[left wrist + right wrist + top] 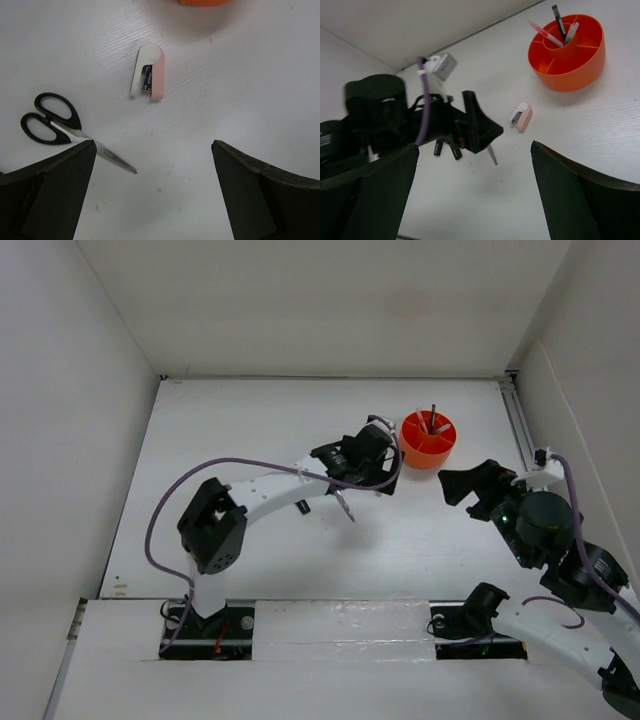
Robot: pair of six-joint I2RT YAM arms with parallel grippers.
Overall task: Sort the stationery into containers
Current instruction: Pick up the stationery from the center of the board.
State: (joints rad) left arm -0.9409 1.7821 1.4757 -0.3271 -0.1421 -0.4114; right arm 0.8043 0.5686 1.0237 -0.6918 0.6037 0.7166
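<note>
My left gripper is to pick up the small pink and white stapler next by its open end (pixel 147 90), so that the stapler's rounded end stays free to hand over.
Black-handled scissors (pixel 51 122) lie on the white table, blade tip between my left gripper's fingers, near the left one. A small pink and white stapler (pixel 148 71) lies just ahead of them. My left gripper (pixel 152 145) hovers open above these, holding nothing. The orange round organiser (pixel 570 75) stands behind, with a pink pen (pixel 545 34), a dark pen (pixel 558 20) and a pale one in its centre cup. My right gripper (pixel 475 146) is open and empty, right of the left gripper (pixel 372 455) and in front of the organiser (pixel 430 458).
Two short black highlighters (pixel 438 148) lie under the left arm, partly hidden by it. White walls enclose the table on three sides. A metal rail (pixel 520 425) runs along the right edge. The purple cable (pixel 200 475) loops over the left arm.
</note>
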